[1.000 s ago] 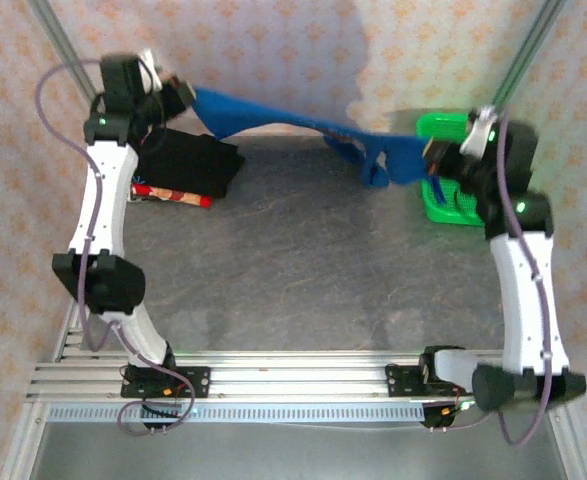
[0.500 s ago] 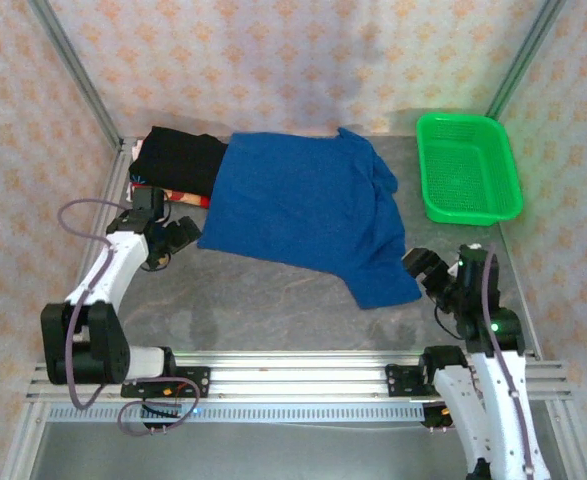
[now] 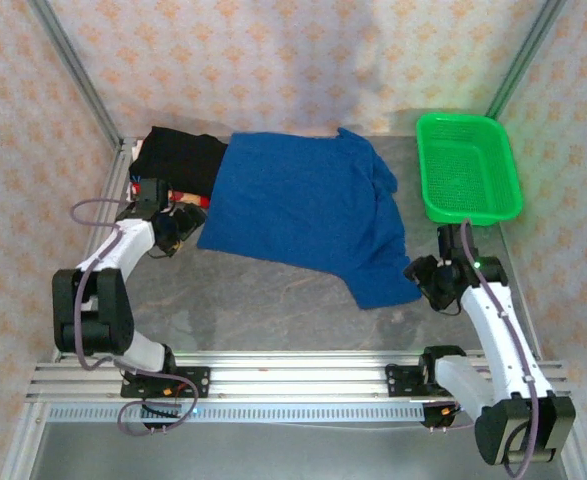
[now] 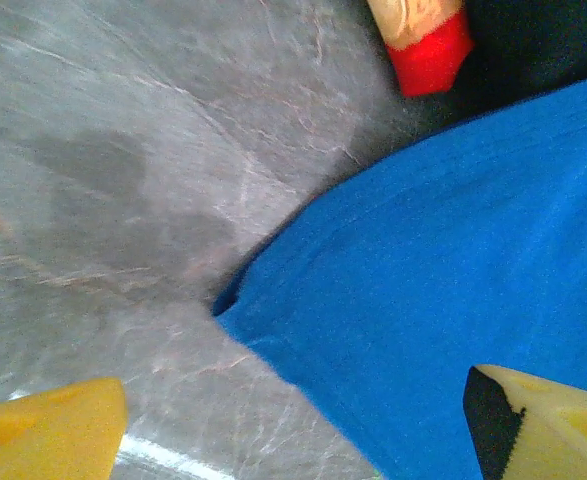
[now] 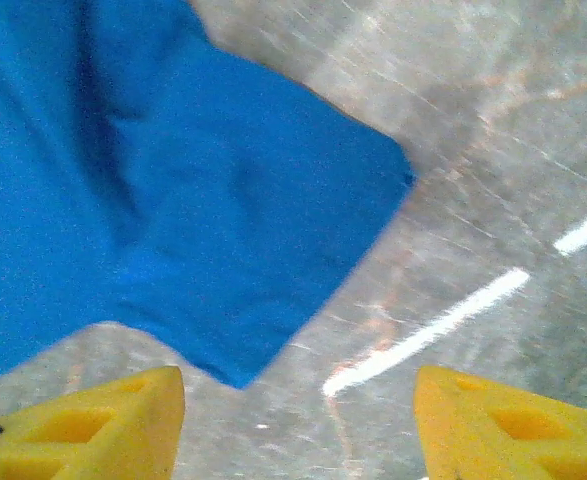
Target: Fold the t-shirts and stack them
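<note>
The blue t-shirt's near corner (image 3: 204, 242) is beside the black t-shirt (image 3: 178, 160). My left gripper needs to grab the blue t-shirt there next, to pull it away and straight for folding.
The royal blue t-shirt (image 3: 303, 215) lies spread flat on the grey table, plain side up. Its left corner (image 4: 453, 290) shows under my left gripper (image 3: 185, 222), which is open just left of that edge. A lower corner of the blue t-shirt (image 5: 213, 250) lies ahead of my right gripper (image 3: 421, 278), open beside the shirt's near right corner with nothing between its yellow fingers (image 5: 123, 430). The black t-shirt (image 3: 178, 160) sits folded at the back left, partly under the blue one. A strip of the red-patterned t-shirt (image 3: 185, 198) peeks out below it, also visible as a red tip (image 4: 423, 40).
A green plastic basket (image 3: 468, 170) stands at the back right, close behind the right arm. Patterned walls and metal frame posts (image 3: 73, 70) enclose the table. Bare grey tabletop (image 3: 273, 300) stretches between the shirt and the front rail.
A second ago both grippers held the blue shirt stretched in the air at the back. It now lies flat and released; both grippers sit low and open, having come down since then.
</note>
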`<state>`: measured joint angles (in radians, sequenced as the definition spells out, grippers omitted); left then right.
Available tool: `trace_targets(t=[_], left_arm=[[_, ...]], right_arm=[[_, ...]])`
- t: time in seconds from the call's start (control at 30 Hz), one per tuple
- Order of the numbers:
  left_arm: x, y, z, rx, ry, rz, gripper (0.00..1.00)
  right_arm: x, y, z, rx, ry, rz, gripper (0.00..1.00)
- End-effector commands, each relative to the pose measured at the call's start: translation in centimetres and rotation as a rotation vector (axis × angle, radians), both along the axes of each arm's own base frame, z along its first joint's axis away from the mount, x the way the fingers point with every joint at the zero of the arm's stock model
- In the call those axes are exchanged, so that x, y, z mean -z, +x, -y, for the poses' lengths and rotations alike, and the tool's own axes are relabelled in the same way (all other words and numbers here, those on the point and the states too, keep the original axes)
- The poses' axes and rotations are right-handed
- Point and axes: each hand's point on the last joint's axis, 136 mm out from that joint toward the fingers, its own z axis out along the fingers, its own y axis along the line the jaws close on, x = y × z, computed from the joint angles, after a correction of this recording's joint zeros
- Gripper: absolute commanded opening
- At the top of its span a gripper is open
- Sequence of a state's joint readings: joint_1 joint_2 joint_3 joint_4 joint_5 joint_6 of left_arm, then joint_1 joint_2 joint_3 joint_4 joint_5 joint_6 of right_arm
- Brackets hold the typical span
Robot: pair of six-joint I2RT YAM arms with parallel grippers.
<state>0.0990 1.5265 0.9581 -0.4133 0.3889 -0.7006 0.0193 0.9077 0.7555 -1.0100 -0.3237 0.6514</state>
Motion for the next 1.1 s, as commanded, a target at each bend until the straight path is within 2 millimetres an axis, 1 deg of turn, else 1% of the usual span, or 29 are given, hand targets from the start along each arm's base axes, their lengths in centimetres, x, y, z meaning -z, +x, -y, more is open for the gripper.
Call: trace_targets(t=[0.0, 0.1, 0.17, 0.23, 0.33, 0.43, 0.5, 0.6, 0.67, 0.73, 0.8, 0.87, 0.9, 1.0, 1.07], left_arm=[[0.1, 2.5, 2.3, 0.052, -0.105, 0.076, 0.82], [1.7, 2.7, 2.3, 0.060, -0.098, 0.040, 0.77], [2.8, 2.4, 2.2, 0.065, -0.086, -0.003, 0.76], [3.4, 2.4, 2.1, 0.062, -0.084, -0.015, 0.75], [4.4, 2.5, 2.0, 0.065, -0.071, -0.052, 0.71], [5.3, 2.4, 1.6, 0.054, -0.049, -0.090, 0.66], [5.8, 2.6, 1.3, 0.046, -0.036, -0.099, 0.64], [6.0, 3.9, 1.9, 0.044, -0.049, -0.067, 0.62], [6.2, 4.8, 2.9, 0.074, -0.046, -0.071, 0.55], [6.7, 5.2, 3.5, 0.088, -0.039, -0.081, 0.43], [7.4, 5.0, 3.5, 0.081, -0.042, -0.106, 0.29], [7.6, 4.4, 3.1, 0.089, -0.013, -0.135, 0.14], [7.7, 4.2, 2.9, 0.093, -0.003, -0.146, 0.10], [8.0, 3.6, 2.5, 0.095, -0.003, -0.170, 0.01], [8.0, 2.7, 1.9, 0.085, 0.004, -0.188, 0.00]], right_arm=[[2.4, -0.9, 1.1, 0.071, -0.031, -0.047, 0.57], [4.1, 0.0, 1.1, 0.105, -0.004, -0.037, 0.53], [5.2, 0.5, 1.5, 0.115, -0.013, -0.052, 0.52], [6.1, 1.1, 1.7, 0.106, -0.023, -0.072, 0.51], [6.4, 1.9, 2.0, 0.093, -0.040, -0.086, 0.49], [6.7, 2.2, 2.1, 0.083, -0.044, -0.102, 0.48], [7.1, 2.0, 2.1, 0.081, -0.046, -0.124, 0.48], [7.5, 1.4, 2.2, 0.093, -0.050, -0.148, 0.46], [7.6, 1.0, 2.2, 0.104, -0.049, -0.160, 0.46], [7.6, 1.0, 2.3, 0.112, -0.050, -0.152, 0.46], [7.8, 1.3, 2.5, 0.122, -0.060, -0.139, 0.46], [8.1, 2.0, 2.7, 0.129, -0.063, -0.120, 0.45], [8.2, 2.3, 2.6, 0.133, -0.057, -0.109, 0.45], [9.3, 3.6, 2.3, 0.134, -0.037, -0.098, 0.41], [9.7, 4.2, 2.7, 0.146, -0.049, -0.105, 0.34]])
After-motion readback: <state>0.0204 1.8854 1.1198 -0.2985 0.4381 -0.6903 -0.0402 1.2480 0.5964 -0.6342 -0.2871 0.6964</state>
